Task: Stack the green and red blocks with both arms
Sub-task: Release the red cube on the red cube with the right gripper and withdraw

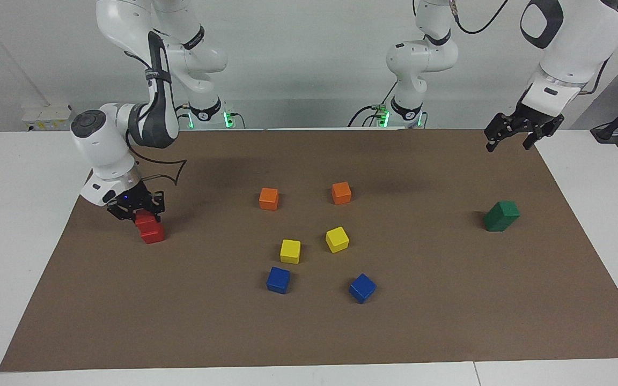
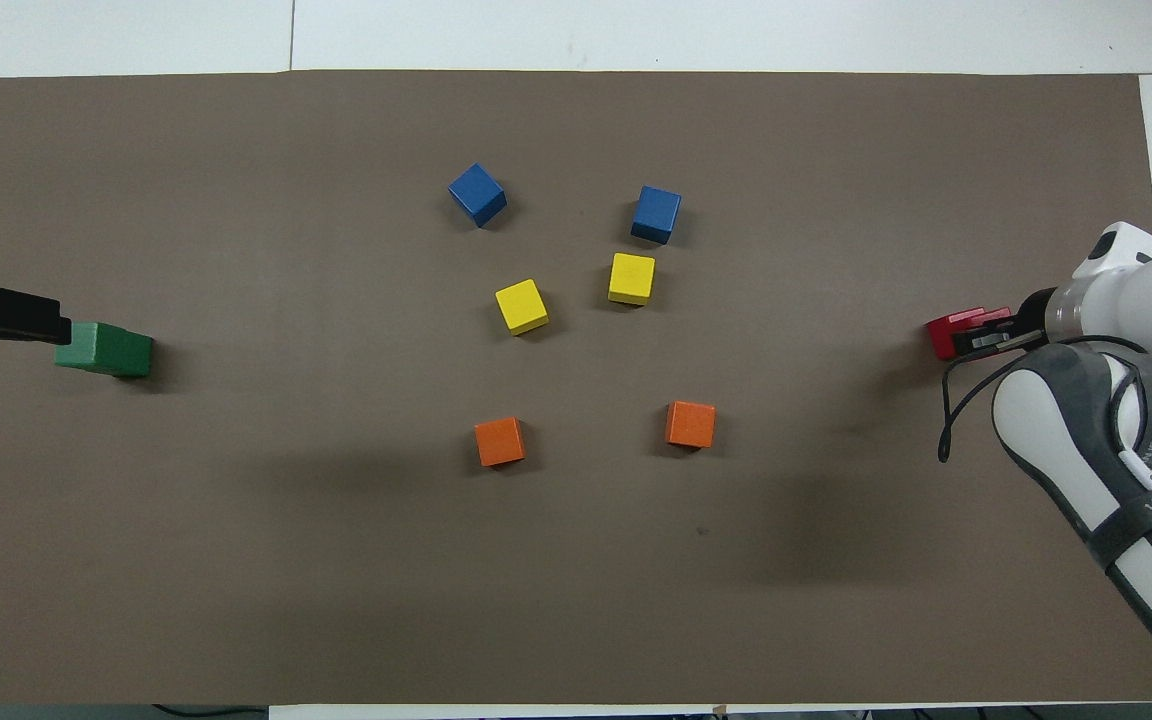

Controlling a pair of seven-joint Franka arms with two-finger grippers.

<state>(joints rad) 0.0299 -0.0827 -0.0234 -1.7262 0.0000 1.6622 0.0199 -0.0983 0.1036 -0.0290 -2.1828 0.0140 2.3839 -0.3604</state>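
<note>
The upper red block sits over the lower red block and would stand if my right gripper opened now, so the right gripper is ready to open.
Two red blocks stand stacked at the right arm's end of the mat. The upper red block (image 1: 145, 219) sits slightly askew on the lower red block (image 1: 153, 234). My right gripper (image 1: 142, 212) is down over the stack, its fingers closed on the sides of the upper block. In the overhead view the right gripper (image 2: 981, 337) covers only part of the red stack (image 2: 944, 335). Two green blocks (image 1: 502, 215) stand stacked at the left arm's end and also show in the overhead view (image 2: 106, 348). My left gripper (image 1: 508, 142) is open and empty, raised above the mat's edge beside the green stack (image 2: 46, 322).
In the middle of the brown mat (image 1: 448, 321) lie two orange cubes (image 1: 269, 198) (image 1: 341, 193), two yellow cubes (image 1: 290, 251) (image 1: 337, 239) and two blue cubes (image 1: 278, 280) (image 1: 362, 288). They sit well apart from both stacks.
</note>
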